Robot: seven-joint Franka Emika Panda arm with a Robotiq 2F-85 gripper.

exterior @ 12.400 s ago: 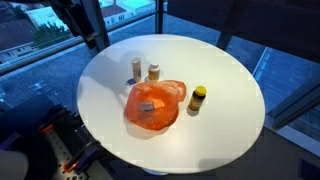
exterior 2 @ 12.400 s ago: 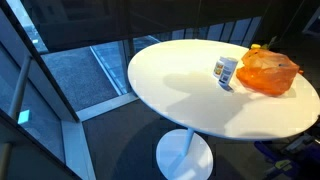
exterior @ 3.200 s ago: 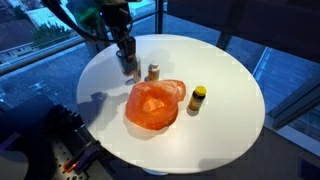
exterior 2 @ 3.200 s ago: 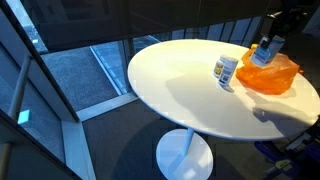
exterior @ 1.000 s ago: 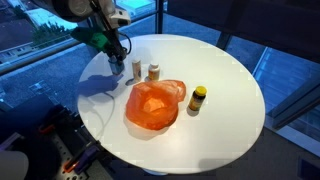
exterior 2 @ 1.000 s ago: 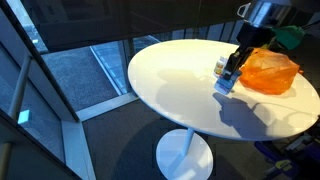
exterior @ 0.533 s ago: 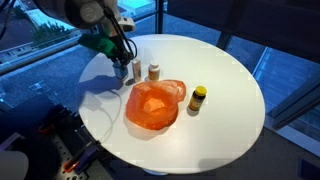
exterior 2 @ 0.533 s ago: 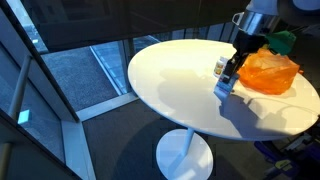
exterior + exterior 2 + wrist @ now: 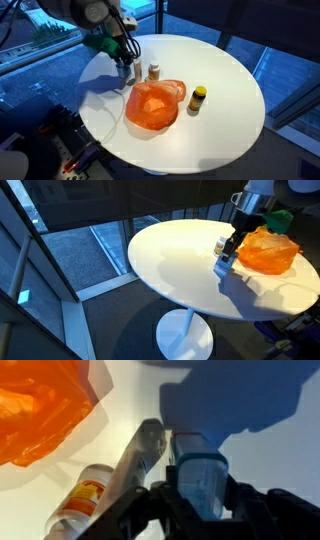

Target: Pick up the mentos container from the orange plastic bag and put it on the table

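The mentos container is upright, low over flat tabletop beside the bottles, and would stay standing, so it is now time for my gripper to open.
The mentos container (image 9: 203, 478), a translucent blue tub, sits between my fingers in the wrist view. My gripper (image 9: 203, 498) is shut on it. In both exterior views the gripper (image 9: 122, 67) (image 9: 229, 256) hangs low over the white round table (image 9: 225, 70) (image 9: 170, 265), with the blue container (image 9: 222, 267) at its tip, close to the tabletop. The orange plastic bag (image 9: 152, 104) (image 9: 271, 249) (image 9: 40, 410) lies crumpled a short way off, apart from the gripper. Whether the container touches the table I cannot tell.
Two small bottles (image 9: 153, 72) (image 9: 88, 498) stand right beside the gripper, between it and the bag. A dark bottle with a yellow cap (image 9: 198, 98) stands on the bag's other side. The table edge (image 9: 95, 60) is near the gripper; glass walls surround the table.
Over the last second the gripper has sunk a little toward the tabletop beside the bottles, still shut on the blue container. Bag and bottles have not moved.
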